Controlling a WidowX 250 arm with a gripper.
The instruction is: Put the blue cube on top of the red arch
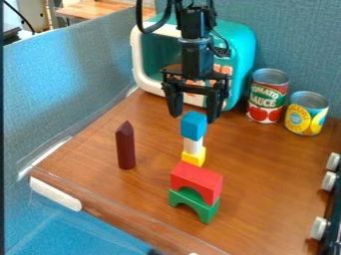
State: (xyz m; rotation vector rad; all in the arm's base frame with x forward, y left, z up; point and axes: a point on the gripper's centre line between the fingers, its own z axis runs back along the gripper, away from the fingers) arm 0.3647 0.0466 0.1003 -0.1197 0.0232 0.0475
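The gripper picks up the blue cube (194, 125) by its opposite sides next, to set it on the red arch.
The gripper (194, 110) hangs open at the upper middle, fingers apart and pointing down. Just below and between its fingertips is the blue cube (194, 125), which tops a small stack on a white block (193, 146) and a yellow block (194, 157). Whether the fingers touch the cube's sides I cannot tell; they look wider apart than the cube. In front of that stack, the red arch (196, 181) lies on top of a green arch (194, 204).
A dark red pointed block (125, 146) stands upright at left. Behind the gripper is a teal and white toy oven (241, 50). Two cans, one red (267, 96) and one yellow (306, 113), stand at the back right. White knobs (319, 228) line the right edge.
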